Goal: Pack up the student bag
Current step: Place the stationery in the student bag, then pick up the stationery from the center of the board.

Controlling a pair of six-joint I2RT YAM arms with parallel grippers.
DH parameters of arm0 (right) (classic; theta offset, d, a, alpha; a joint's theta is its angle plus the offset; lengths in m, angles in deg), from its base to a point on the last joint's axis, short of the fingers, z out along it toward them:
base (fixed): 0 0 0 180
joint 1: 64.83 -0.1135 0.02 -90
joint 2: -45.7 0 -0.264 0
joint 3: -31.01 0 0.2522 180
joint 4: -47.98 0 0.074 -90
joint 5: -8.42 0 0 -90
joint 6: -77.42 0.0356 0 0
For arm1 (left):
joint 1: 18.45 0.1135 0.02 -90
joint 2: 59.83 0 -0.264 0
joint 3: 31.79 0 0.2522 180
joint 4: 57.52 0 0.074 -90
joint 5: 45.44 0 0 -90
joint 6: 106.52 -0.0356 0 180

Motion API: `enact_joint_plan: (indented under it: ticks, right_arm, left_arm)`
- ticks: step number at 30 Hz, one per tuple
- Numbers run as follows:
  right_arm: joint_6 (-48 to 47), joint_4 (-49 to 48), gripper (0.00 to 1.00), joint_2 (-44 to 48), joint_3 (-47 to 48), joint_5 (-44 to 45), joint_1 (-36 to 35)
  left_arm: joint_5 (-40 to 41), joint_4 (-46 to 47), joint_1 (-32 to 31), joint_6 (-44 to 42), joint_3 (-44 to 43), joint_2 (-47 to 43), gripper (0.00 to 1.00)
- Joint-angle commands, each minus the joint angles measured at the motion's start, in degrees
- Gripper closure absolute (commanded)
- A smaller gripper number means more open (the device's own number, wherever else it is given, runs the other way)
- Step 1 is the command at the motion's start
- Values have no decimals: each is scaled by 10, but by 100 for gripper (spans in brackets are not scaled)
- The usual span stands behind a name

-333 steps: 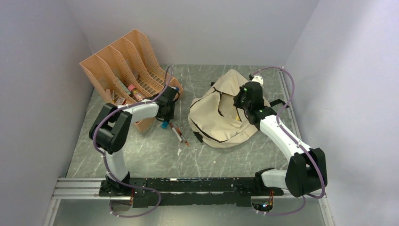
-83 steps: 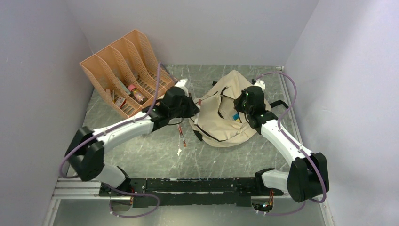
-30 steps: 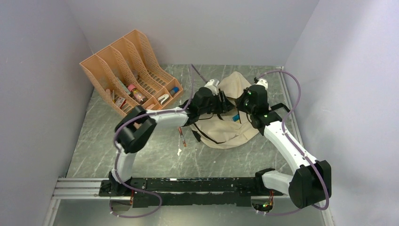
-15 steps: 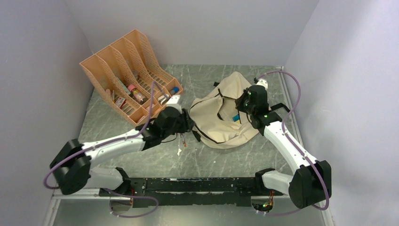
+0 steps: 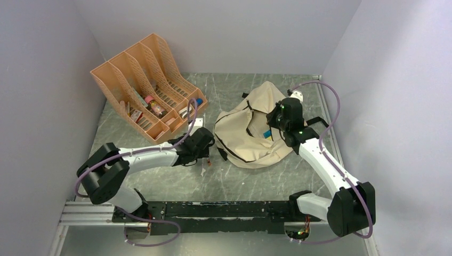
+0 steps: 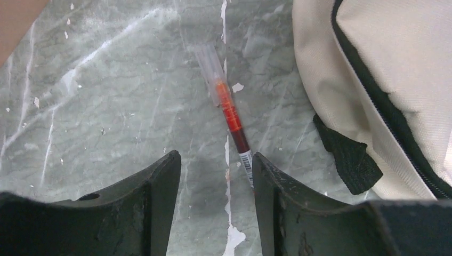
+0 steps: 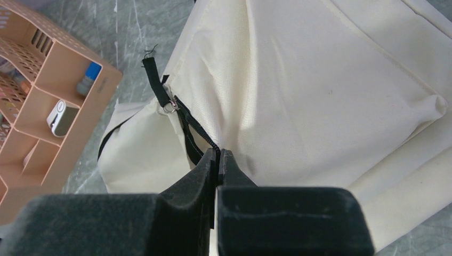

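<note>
My left gripper has the pen's barcoded end passing under one finger, so it would miss the pen if it closed now. It should lower about 3 cm and move about 1 cm to the right first, and then close on the pen.
The student bag, beige with black zipper lines, lies on the table right of centre, its opening held up. My right gripper is shut on the bag's black zipper edge, with the zipper pull just left of it. Something blue shows inside the opening. A red pen with a clear cap lies on the table left of the bag. My left gripper hangs open low over the pen's barcoded end, which passes under the right finger. In the top view the left gripper covers most of the pen.
An orange file organizer stands at the back left with small items in its slots. A white scrap lies on the table near the left gripper. A black strap tab sticks out from the bag beside the pen. Walls close in on three sides.
The left arm has pulled back from the bag's opening, swung left and come down over the pen. The right arm has stayed in place, holding the zipper edge.
</note>
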Motion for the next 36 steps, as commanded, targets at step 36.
enact_joint_plan:
  ticks: [36]
  right_arm:
    - [2, -9, 100, 14, -19, -12, -3]
  left_arm:
    - [-27, -14, 3, 19, -42, 98, 81]
